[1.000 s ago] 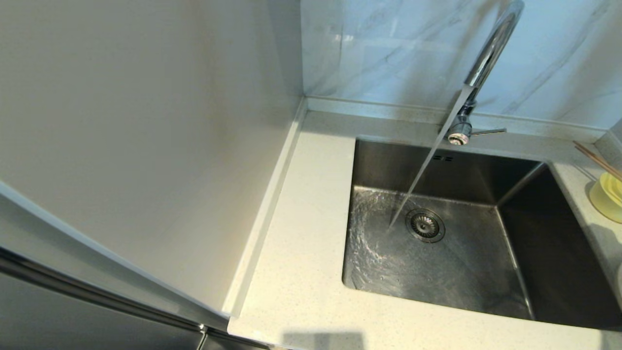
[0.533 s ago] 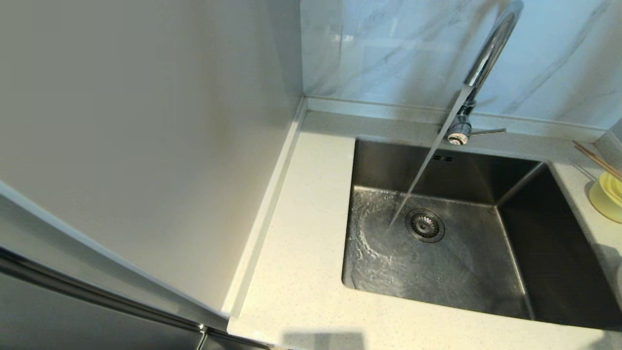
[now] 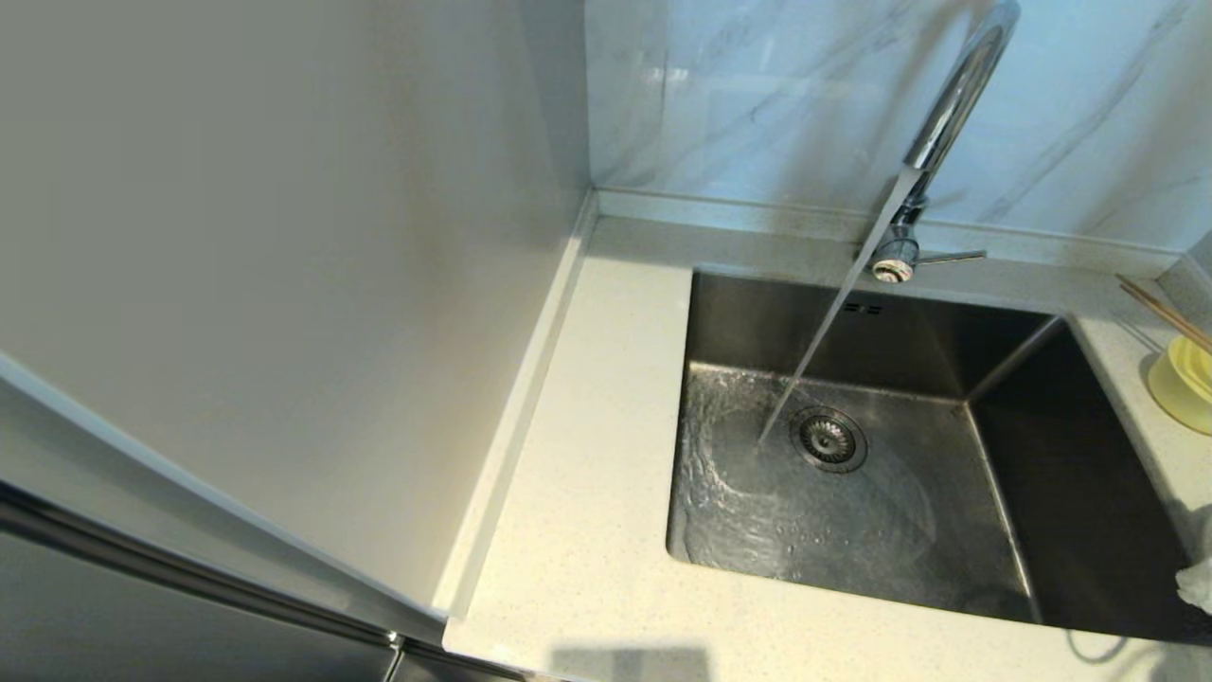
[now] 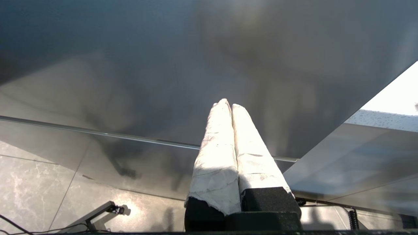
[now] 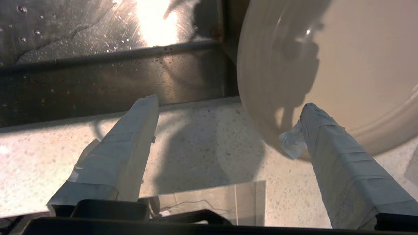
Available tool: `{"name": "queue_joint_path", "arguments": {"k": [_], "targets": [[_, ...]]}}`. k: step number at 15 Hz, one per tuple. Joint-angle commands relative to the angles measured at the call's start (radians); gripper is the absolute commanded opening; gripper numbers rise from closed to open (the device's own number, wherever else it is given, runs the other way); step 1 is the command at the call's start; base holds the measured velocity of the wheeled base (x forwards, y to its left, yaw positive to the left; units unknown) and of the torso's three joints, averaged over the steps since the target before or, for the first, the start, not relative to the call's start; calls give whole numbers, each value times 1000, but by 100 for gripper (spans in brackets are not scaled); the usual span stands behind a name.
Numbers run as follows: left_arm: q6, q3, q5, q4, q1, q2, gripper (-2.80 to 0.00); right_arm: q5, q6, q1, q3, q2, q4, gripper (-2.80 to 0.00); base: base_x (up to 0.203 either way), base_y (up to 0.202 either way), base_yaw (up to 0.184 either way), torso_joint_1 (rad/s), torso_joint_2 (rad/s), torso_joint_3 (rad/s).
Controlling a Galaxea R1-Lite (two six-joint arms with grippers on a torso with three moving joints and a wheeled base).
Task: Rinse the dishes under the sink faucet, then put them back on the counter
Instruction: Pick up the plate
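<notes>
The cream-white plate is far wider than my open fingers. So my right gripper should next grab the plate's near rim (image 5: 270, 143) to rinse the plate.
The cream-white plate (image 5: 343, 65) lies on the speckled counter (image 5: 196, 140) beside the steel basin. My right gripper (image 5: 228, 102) hangs open over the plate's near rim, one taped finger over the plate, the other over bare counter. One of its fingertips (image 3: 1197, 578) shows at the head view's right edge. The pale-yellow bowl (image 3: 1184, 386) and the chopsticks (image 3: 1163, 311) rest on the counter right of the sink. The chrome faucet (image 3: 947, 114) pours a stream into the basin. My left gripper (image 4: 228, 103) is shut and empty, parked low by a grey cabinet front.
The steel basin (image 3: 947, 332) has a round drain strainer (image 3: 828, 439) and a wet floor. A plain tall panel (image 3: 284, 284) closes off the left side. The grey-veined wall (image 3: 757, 95) stands behind the counter's low back edge.
A white fingertip of my right gripper has come into the head view at the lower right edge. Water keeps running; bowl and chopsticks have not moved.
</notes>
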Motion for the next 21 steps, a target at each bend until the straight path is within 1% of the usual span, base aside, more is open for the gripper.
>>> {"name": "queue_joint_path", "arguments": {"k": [1,3,4,6,8,10,16,17,21], "targets": [[0,0,0,0,0,0,-280,-1,-2,13,24,37,-46,0,0,0,0,0,0,0],[-1,0,0,0,0,0,-280,-24,-2,29,65,73,-193,0,0,0,0,0,0,0],[-1,0,0,0,0,1,-280,-38,-2,38,74,93,-241,0,0,0,0,0,0,0],[-1,0,0,0,0,0,-280,-58,-2,42,76,131,-278,0,0,0,0,0,0,0],[-1,0,0,0,0,0,-280,-68,-4,42,77,168,-352,0,0,0,0,0,0,0],[0,0,0,0,0,2,-280,-96,-4,42,76,176,-374,0,0,0,0,0,0,0],[-1,0,0,0,0,0,-280,-99,-4,42,76,181,-376,0,0,0,0,0,0,0],[-1,0,0,0,0,0,-280,-99,-4,42,76,187,-377,-280,0,0,0,0,0,0],[-1,0,0,0,0,0,-280,-100,-6,41,76,207,-379,-280,0,0,0,0,0,0]]}}
